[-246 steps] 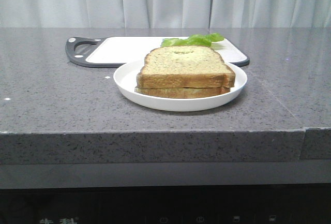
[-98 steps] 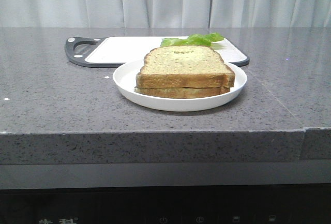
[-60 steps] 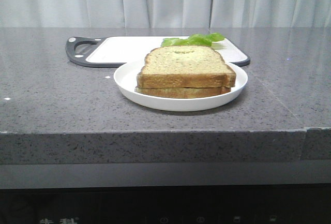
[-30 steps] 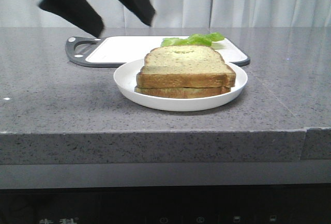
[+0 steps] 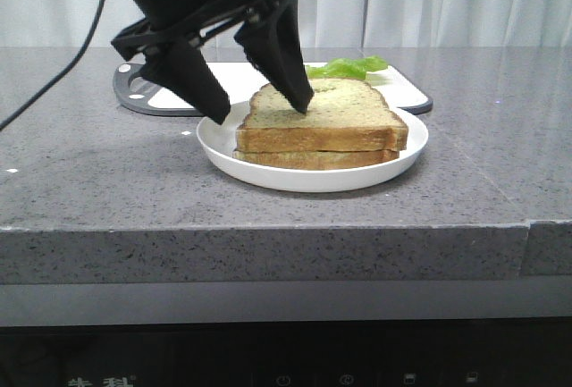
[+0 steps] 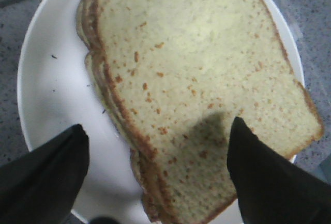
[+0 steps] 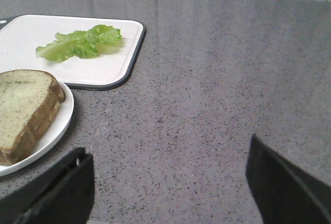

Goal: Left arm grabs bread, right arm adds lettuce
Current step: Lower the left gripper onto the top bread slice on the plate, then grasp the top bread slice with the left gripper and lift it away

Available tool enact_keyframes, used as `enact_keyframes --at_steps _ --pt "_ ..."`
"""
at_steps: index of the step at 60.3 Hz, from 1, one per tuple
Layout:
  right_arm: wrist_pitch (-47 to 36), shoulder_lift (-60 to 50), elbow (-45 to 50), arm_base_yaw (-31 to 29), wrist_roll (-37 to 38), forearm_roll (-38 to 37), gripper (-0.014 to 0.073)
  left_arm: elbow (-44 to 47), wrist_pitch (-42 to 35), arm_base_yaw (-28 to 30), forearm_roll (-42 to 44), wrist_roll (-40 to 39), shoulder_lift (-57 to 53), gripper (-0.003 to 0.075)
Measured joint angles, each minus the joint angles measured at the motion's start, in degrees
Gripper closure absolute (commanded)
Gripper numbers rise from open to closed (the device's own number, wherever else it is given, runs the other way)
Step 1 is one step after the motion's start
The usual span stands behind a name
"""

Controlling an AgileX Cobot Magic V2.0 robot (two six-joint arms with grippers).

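Note:
My left gripper's fingertips are on both sides of the bread's crust edge, low over the white plate [image 5: 268, 169]. They would hold the bread if they closed now, so my left gripper should close on the bread.
The bread [image 5: 326, 112] is the top slice of a two-slice stack on a white plate [image 5: 268, 169]; it also shows in the left wrist view [image 6: 196, 69] and the right wrist view [image 7: 23, 102]. My left gripper [image 5: 262, 108] is open and hangs over the stack's left corner, one finger tip over the bread's face, the other over the plate rim; in its wrist view [image 6: 158, 136] the jaws straddle the bread's crust edge. The lettuce [image 5: 344, 69] lies on the white cutting board behind the plate, seen clearly in the right wrist view [image 7: 80, 43]. My right gripper [image 7: 168, 164] is open over bare counter, right of the plate.
A white cutting board [image 5: 192, 88] with a dark rim and handle lies behind the plate, also in the right wrist view [image 7: 103, 69]. The grey stone counter [image 5: 89, 172] has a front edge close to the plate. A pale curtain hangs behind.
My left arm came in from the upper left and dropped down over the bread stack. The bread, plate and lettuce have not moved.

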Motion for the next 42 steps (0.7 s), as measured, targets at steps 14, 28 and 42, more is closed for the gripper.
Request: enact_keyframes --at_steps 14,28,42 --pt "0.0 0.0 0.0 0.0 0.0 0.0 -0.0015 -0.23 -0.2 0.0 0.22 0.0 0.57 0.0356" --pt "0.0 0.0 0.0 0.0 0.0 0.0 -0.0015 -0.31 -0.3 -0.27 0.22 0.0 0.57 0.0525" --pt "0.0 0.0 0.0 0.0 0.0 0.0 -0.0015 -0.35 -0.69 -0.27 0.67 0.0 0.57 0.0741"
